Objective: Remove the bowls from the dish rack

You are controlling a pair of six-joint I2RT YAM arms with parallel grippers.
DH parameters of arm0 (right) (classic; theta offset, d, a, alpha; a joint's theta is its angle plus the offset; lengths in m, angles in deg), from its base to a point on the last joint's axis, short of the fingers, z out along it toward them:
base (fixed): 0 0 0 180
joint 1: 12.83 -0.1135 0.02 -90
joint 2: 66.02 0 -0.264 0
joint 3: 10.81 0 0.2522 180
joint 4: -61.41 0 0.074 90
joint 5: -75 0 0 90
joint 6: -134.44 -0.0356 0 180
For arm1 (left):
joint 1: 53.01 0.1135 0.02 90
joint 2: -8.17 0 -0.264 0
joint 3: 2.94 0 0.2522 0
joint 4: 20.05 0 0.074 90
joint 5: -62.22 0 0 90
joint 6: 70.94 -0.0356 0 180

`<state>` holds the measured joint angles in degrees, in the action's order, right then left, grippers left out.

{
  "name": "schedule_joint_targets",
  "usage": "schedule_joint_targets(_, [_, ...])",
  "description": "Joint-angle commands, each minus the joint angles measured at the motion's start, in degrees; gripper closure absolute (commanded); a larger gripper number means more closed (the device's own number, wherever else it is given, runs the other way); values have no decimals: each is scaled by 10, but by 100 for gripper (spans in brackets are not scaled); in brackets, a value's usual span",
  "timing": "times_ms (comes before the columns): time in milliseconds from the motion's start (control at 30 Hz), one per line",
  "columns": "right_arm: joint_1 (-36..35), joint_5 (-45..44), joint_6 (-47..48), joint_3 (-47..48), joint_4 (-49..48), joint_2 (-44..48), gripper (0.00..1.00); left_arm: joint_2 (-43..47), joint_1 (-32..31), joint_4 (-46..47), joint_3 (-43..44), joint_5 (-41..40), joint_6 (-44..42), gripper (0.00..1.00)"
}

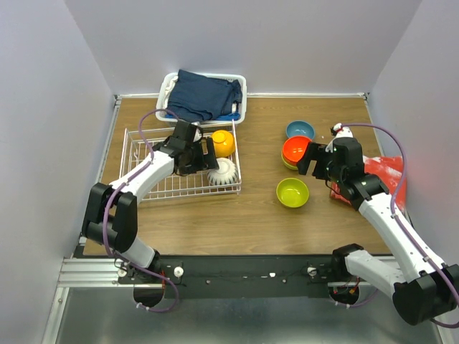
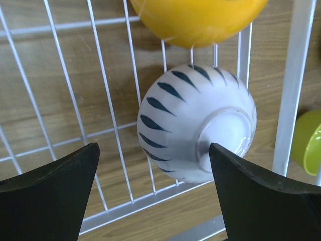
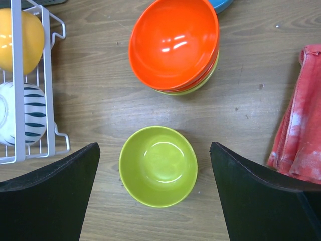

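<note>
My left gripper grabs the white bowl by its striped side next, so the rest of the bowl's rim stays free for my right gripper.
The white wire dish rack holds two bowls at its right end: an orange-yellow bowl and a white bowl with dark ribs, lying on its side. My left gripper is open over the rack; in the left wrist view the white bowl sits just ahead of the open left gripper, untouched. My right gripper is open and empty above a lime-green bowl on the table. A red-orange bowl tops a stack with a lime-green rim below. A blue bowl stands behind.
A white plastic basket with dark blue cloth stands behind the rack. A red cloth lies at the right, beside the right arm. The rack's wire side stands left of the lime-green bowl.
</note>
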<state>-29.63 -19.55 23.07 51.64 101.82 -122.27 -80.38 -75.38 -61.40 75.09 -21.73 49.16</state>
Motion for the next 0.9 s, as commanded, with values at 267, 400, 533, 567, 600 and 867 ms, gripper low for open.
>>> schedule_joint_targets(267, [2, 15, -3, 6, 12, 5, 2, 4, 53, 179, -114, 184, 172, 1])
schedule_joint_targets(400, [3, 11, -1, 4, 14, 8, 2, 8, 53, 206, -128, 187, 202, 1])
schedule_joint_targets(533, [2, 10, -2, 4, 11, 7, 2, 8, 53, 209, -153, 181, 218, 1])
schedule_joint_targets(567, [2, 11, -2, 4, 10, 5, 2, 7, 53, 213, -158, 184, 227, 1])
schedule_joint_targets(600, [3, 11, -2, 4, 9, 4, 2, 7, 53, 220, -162, 187, 231, 1])
schedule_joint_targets(867, [2, 17, -3, 2, 6, -1, 2, 1, 53, 244, -171, 190, 246, 2])
